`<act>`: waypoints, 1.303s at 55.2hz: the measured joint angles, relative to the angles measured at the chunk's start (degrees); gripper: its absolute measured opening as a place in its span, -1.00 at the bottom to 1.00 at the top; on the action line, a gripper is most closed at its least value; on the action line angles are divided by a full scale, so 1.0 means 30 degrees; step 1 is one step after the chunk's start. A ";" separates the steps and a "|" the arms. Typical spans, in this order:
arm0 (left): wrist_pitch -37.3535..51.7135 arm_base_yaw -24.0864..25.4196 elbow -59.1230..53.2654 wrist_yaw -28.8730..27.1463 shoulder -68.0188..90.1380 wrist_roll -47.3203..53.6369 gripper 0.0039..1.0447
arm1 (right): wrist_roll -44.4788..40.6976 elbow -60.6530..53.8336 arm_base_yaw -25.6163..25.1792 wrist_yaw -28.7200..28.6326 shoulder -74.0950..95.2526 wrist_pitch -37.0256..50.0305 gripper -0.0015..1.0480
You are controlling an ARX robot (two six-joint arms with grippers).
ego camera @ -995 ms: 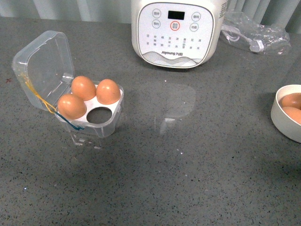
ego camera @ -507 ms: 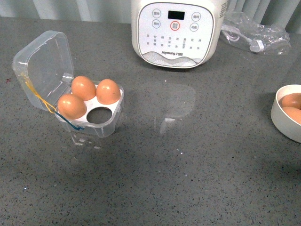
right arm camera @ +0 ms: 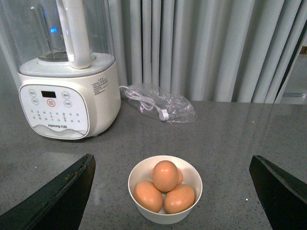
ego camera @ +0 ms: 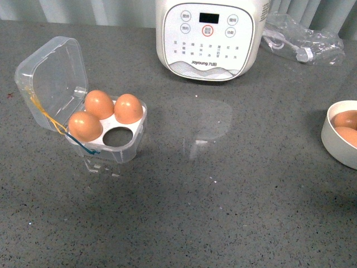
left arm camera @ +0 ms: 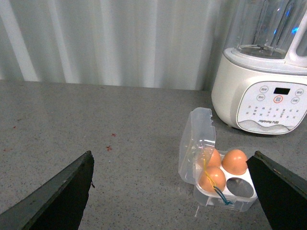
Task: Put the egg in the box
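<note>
I need to grab the top egg in the white bowl next by its rounded sides with my right gripper, to fill the empty hole in the egg box (left arm camera: 239,187).
The clear egg box (ego camera: 125,149) stands open at the left of the grey counter, lid tipped back, holding three brown eggs (ego camera: 99,104) with one front hole empty. It also shows in the left wrist view (left arm camera: 240,200). A white bowl (right arm camera: 165,215) holds several brown eggs; the top egg (right arm camera: 164,175) lies uppermost. In the front view the bowl (ego camera: 332,142) sits at the right edge. My left gripper (left arm camera: 172,191) is open, well back from the box. My right gripper (right arm camera: 172,191) is open and empty, with the bowl between its fingers but farther off. Neither arm shows in the front view.
A white Joyoung blender base (ego camera: 208,39) stands at the back centre. A crumpled clear plastic bag with a cord (ego camera: 301,38) lies at the back right. A grey curtain hangs behind the counter.
</note>
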 joint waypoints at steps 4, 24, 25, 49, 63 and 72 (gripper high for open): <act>0.0000 0.0000 0.0000 0.0000 0.0000 0.0000 0.87 | 0.0000 0.0000 0.0000 0.0000 0.0000 0.0000 0.86; 0.0000 0.0000 0.0000 0.0000 0.0000 0.0000 0.87 | 0.0000 0.0000 0.0000 0.0000 0.0000 0.0000 0.86; 0.0000 0.0000 0.0000 0.0000 0.0000 0.0000 0.87 | 0.0000 0.0000 0.0000 0.0000 0.0000 0.0000 0.86; 0.0000 0.0000 0.0000 -0.0007 0.0000 0.0000 0.87 | -0.2208 0.1086 -0.1231 -0.0831 0.6521 0.1566 0.86; 0.0000 0.0000 0.0000 -0.0007 -0.0007 0.0000 0.87 | -0.2681 0.2113 -0.2390 -0.2317 1.5679 0.8284 0.86; 0.0000 0.0000 0.0000 -0.0015 -0.0007 0.0000 0.87 | -0.2499 0.3031 -0.2390 -0.2368 2.0167 1.1329 0.86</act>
